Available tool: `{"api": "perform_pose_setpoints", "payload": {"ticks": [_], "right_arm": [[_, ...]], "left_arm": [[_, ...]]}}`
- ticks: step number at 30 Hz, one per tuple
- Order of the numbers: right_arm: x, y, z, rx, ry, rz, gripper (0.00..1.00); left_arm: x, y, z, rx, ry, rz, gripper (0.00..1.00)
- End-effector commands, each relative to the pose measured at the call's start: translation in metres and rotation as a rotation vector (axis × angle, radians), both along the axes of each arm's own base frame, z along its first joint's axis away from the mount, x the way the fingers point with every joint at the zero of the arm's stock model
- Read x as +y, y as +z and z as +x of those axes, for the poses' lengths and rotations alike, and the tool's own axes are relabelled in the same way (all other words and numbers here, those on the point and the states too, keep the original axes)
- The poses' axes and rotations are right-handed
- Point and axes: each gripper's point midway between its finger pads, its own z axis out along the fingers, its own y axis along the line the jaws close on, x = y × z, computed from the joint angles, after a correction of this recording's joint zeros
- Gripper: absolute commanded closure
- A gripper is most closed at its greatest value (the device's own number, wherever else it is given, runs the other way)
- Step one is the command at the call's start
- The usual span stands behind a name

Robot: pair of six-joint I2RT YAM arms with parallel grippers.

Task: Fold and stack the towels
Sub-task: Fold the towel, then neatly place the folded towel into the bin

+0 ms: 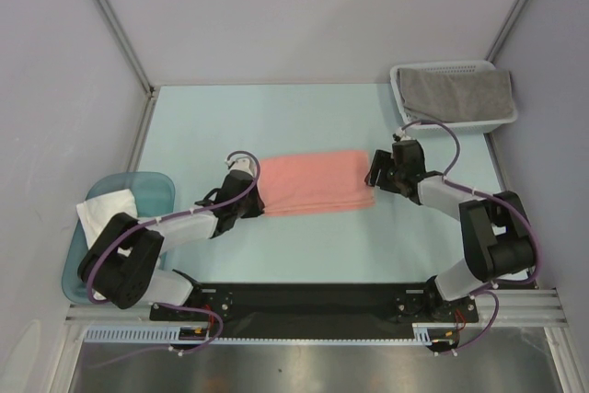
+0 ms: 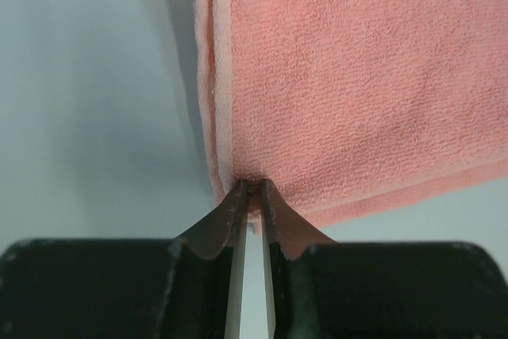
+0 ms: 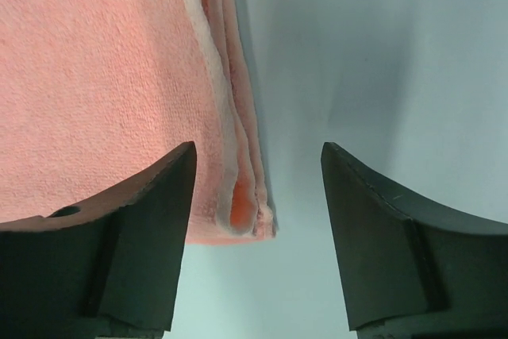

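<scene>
My right gripper grabs the middle of the pink towel's layered right edge next, all layers together, to stack the towel still folded on the grey towel.
A salmon-pink towel lies folded into a long strip in the middle of the table. My left gripper is at its left end. In the left wrist view that gripper has its tips pinched on the near corner of the pink towel. My right gripper is at the strip's right end. Seen from the right wrist, it stands open, with the layered corner of the towel lying between the jaws, close to the left finger. A grey towel and a white towel lie apart.
The grey towel fills a white mesh basket at the back right. The white towel hangs out of a teal tub at the left edge. Pale blue table surrounds the pink strip, and enclosure walls stand on three sides.
</scene>
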Motion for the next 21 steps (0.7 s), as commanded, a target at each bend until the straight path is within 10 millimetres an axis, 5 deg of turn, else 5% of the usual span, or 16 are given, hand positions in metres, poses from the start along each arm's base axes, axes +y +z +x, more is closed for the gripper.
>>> {"api": "perform_pose_setpoints", "payload": {"ticks": [1, 11, 21], "right_arm": [[0.003, 0.031, 0.026, -0.087, 0.020, 0.025, 0.30], [0.024, 0.002, 0.034, -0.024, 0.085, -0.011, 0.32], [0.038, -0.028, 0.018, 0.060, 0.099, -0.157, 0.49]], "left_arm": [[0.000, -0.006, -0.009, 0.027, -0.007, 0.011, 0.84], [-0.009, 0.000, -0.007, 0.031, -0.035, -0.004, 0.83], [-0.015, 0.009, -0.006, 0.020, -0.052, -0.030, 0.83]]}}
